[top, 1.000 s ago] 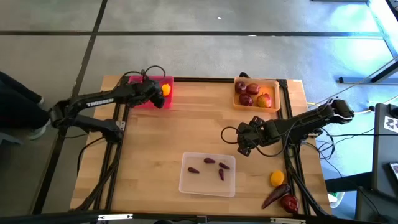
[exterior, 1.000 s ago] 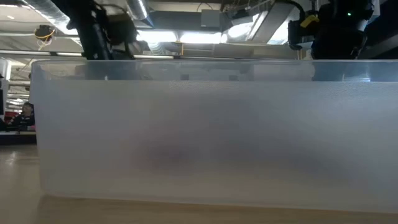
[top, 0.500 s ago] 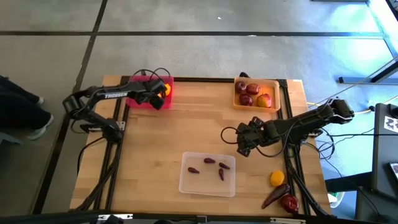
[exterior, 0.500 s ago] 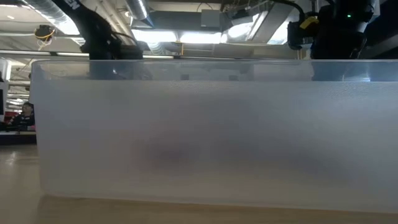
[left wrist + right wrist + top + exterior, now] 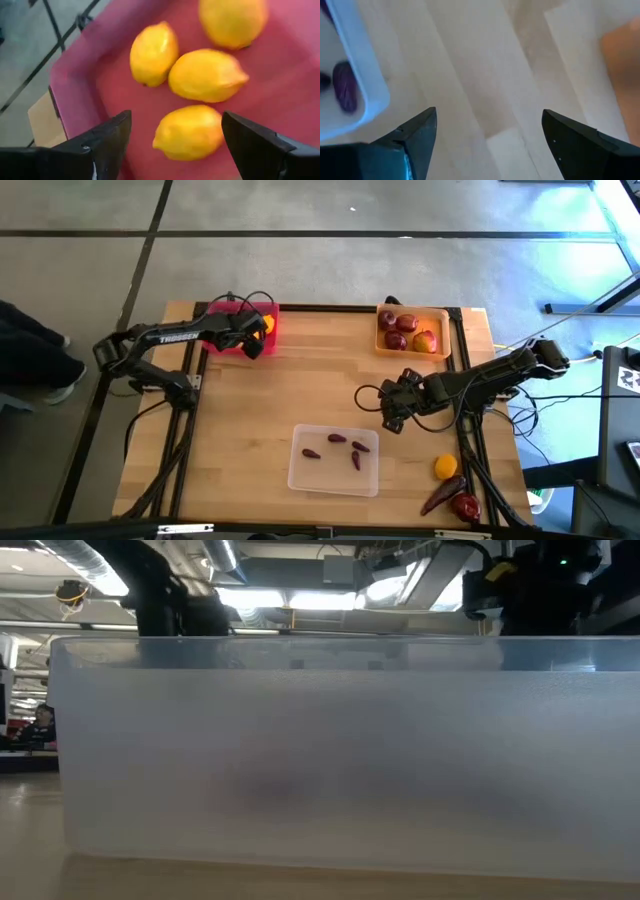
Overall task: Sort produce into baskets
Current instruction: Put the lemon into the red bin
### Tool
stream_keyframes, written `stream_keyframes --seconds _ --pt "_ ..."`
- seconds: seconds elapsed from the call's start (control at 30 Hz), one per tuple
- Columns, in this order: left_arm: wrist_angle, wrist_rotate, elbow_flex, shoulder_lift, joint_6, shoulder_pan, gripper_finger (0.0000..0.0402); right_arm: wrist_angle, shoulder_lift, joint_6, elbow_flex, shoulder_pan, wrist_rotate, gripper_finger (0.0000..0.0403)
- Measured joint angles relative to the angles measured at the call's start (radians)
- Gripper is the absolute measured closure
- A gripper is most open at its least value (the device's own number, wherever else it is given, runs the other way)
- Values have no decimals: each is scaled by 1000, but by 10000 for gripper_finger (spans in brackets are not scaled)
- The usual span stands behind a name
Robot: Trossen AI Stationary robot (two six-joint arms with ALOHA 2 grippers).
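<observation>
My right gripper should next grab the orange-yellow fruit around its rounded middle (image 5: 445, 466). It can then sort the fruit with the lemons in the pink basket.
My left gripper (image 5: 255, 332) hangs open over the pink basket (image 5: 232, 340) at the far left. Several yellow lemons lie on the basket's floor. One lemon (image 5: 189, 132) rests there between my left gripper's (image 5: 175, 125) spread fingers, with a gap showing beside it. My right gripper (image 5: 392, 412) hovers open over bare wood right of centre, with nothing between its fingers (image 5: 489, 117). The orange basket (image 5: 444, 332) at the far right holds red fruits (image 5: 398, 338). The clear basket (image 5: 300, 478) near the front holds several purple pods (image 5: 336, 439).
Loose produce lies at the table's near right corner: an orange lemon (image 5: 445, 467), a long dark pod (image 5: 438, 497) and a red fruit (image 5: 466, 505). The clear basket's wall (image 5: 340, 750) fills the low view. Its corner (image 5: 367, 92) shows in the right wrist view.
My left gripper has sunk a little over the pink basket, and the arm's elbow has shifted. The right arm has kept still.
</observation>
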Motion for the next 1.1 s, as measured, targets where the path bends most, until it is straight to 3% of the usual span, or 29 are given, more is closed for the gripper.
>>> stream_keyframes --seconds 0.23,0.5,0.67,1.1 --pt "-3 2 0 -147 -52 -121 96 -154 0 -2 78 56 -167 84" --pt "-4 4 0 -217 -137 -237 96 -217 -1 213 89 238 -373 84" --pt "-4 5 0 -216 -152 -288 96 -232 -1 305 89 383 -397 84" --pt "-4 4 0 -216 -161 -303 96 -227 34 310 43 659 -437 84"
